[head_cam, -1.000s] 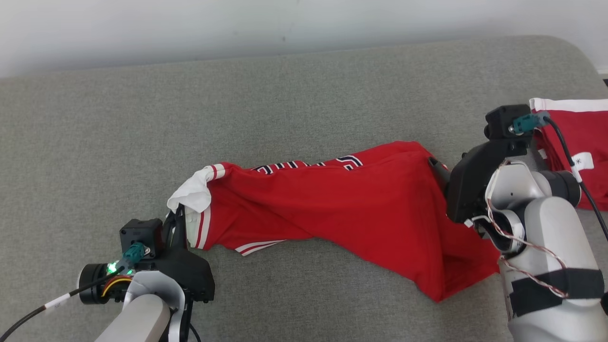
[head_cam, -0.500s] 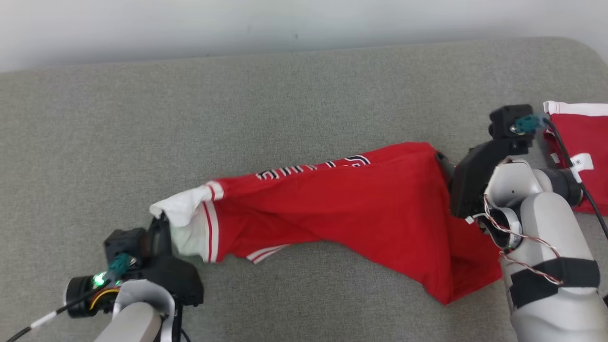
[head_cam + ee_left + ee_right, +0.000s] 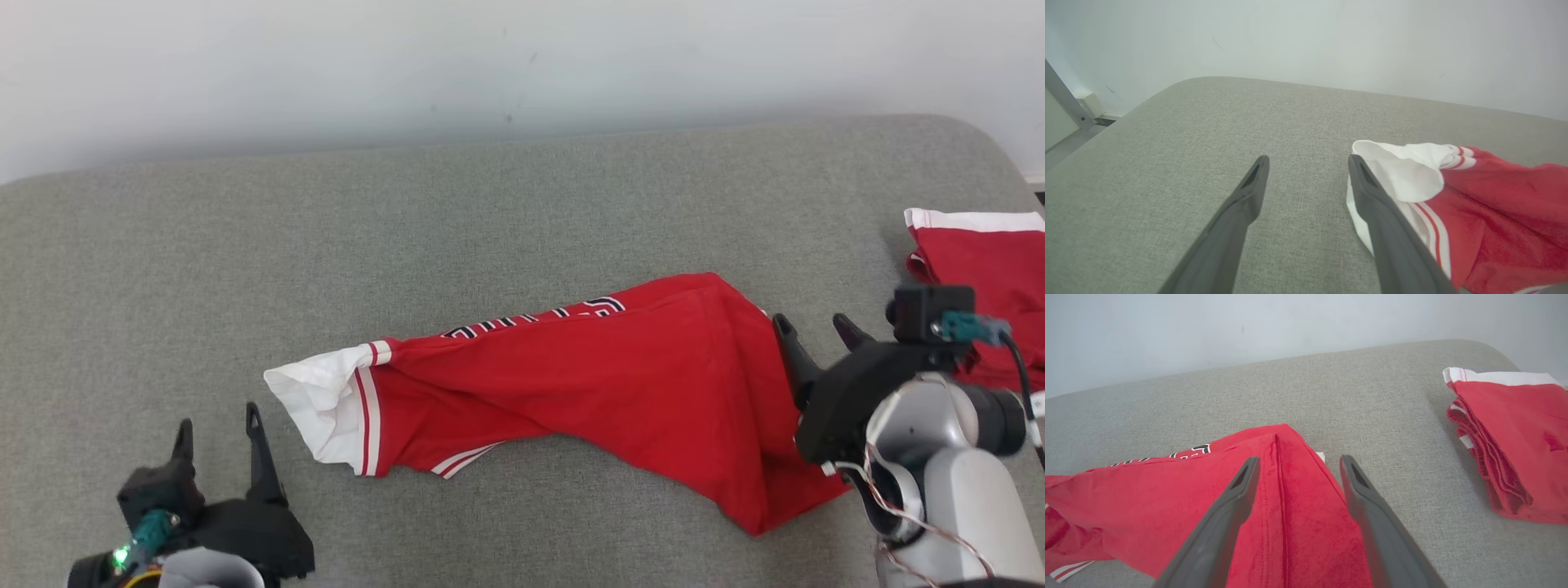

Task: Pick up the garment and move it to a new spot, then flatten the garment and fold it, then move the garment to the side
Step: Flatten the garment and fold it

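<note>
My left gripper should grab the garment next by the raised edge of its white sleeve end, because the garment's red body lies loose on the cushion.
A red garment with white-striped trim and dark lettering lies stretched left to right across the grey cushion. Its white-cuffed end points toward my left gripper, which stands open just left of and below it, holding nothing. In the left wrist view the white cuff lies beside the right finger. My right gripper is open at the garment's right end, fingers above the cloth. The right wrist view shows the red cloth between and under the open fingers, not gripped.
A second red garment with a white band lies folded at the cushion's right edge, also seen as the folded pile in the right wrist view. A pale wall runs behind the cushion. Bare grey fabric stretches across the back and left.
My left gripper has let go of the white cuff and drawn back, now open. The garment lies flat on the cushion. The right gripper has moved only slightly and has opened, letting go of the cloth. The camera shifted too.
</note>
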You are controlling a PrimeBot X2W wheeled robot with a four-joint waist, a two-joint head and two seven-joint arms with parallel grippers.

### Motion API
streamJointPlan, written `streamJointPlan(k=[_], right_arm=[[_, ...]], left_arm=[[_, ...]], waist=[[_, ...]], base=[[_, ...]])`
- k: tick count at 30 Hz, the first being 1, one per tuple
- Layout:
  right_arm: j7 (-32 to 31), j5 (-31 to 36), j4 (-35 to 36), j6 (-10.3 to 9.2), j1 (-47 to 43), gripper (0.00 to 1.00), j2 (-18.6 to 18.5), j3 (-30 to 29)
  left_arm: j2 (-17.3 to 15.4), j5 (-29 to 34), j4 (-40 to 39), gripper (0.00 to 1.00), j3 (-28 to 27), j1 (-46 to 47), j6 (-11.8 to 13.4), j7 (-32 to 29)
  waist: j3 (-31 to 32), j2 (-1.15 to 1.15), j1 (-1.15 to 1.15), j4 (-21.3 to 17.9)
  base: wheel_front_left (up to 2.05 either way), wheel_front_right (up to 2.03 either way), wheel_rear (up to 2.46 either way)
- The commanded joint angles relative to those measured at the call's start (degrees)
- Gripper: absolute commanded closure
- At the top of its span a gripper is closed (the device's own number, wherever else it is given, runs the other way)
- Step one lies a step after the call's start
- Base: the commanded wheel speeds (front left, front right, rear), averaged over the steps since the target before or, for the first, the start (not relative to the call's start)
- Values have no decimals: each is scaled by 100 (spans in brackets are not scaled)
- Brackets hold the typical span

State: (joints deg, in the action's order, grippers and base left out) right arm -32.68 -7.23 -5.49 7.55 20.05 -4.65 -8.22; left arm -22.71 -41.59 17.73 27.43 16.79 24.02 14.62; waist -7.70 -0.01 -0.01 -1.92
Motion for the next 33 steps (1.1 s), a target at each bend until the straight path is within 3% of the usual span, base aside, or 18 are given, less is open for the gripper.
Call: streamJointPlan(k=[1, 8, 9, 10, 20, 33], right_arm=[[80, -110, 305, -11, -323, 0, 97, -103], [153, -339, 1019, -11, -1099, 0, 183, -332], [168, -422, 1090, -11, -1218, 0, 187, -353], [195, -535, 1143, -11, -1323, 0, 188, -374], [437, -1037, 1290, -11, -1743, 0, 184, -133], [497, -1090, 1320, -11, -1735, 0, 186, 46]], left_arm=[[18, 20, -174, 0, 60, -250, 91, -60], [231, 113, -675, 0, 710, -302, -171, -533], [272, 145, -651, 66, 813, -208, -235, -606], [341, 146, -606, 100, 894, -109, -302, -666], [869, -10, 981, 100, 934, 933, -714, -774], [1004, -309, 2742, 100, 382, 1570, -419, -455]], waist=[[93, 1, 1, -18], [111, 1, 1, -12], [109, 1, 1, -11], [104, 1, 1, -23], [-28, 1, 1, -442], [-168, 1, 1, -678]], base=[[0, 0, 0], [0, 0, 0], [0, 0, 0], [0, 0, 0], [0, 0, 0], [0, 0, 0]])
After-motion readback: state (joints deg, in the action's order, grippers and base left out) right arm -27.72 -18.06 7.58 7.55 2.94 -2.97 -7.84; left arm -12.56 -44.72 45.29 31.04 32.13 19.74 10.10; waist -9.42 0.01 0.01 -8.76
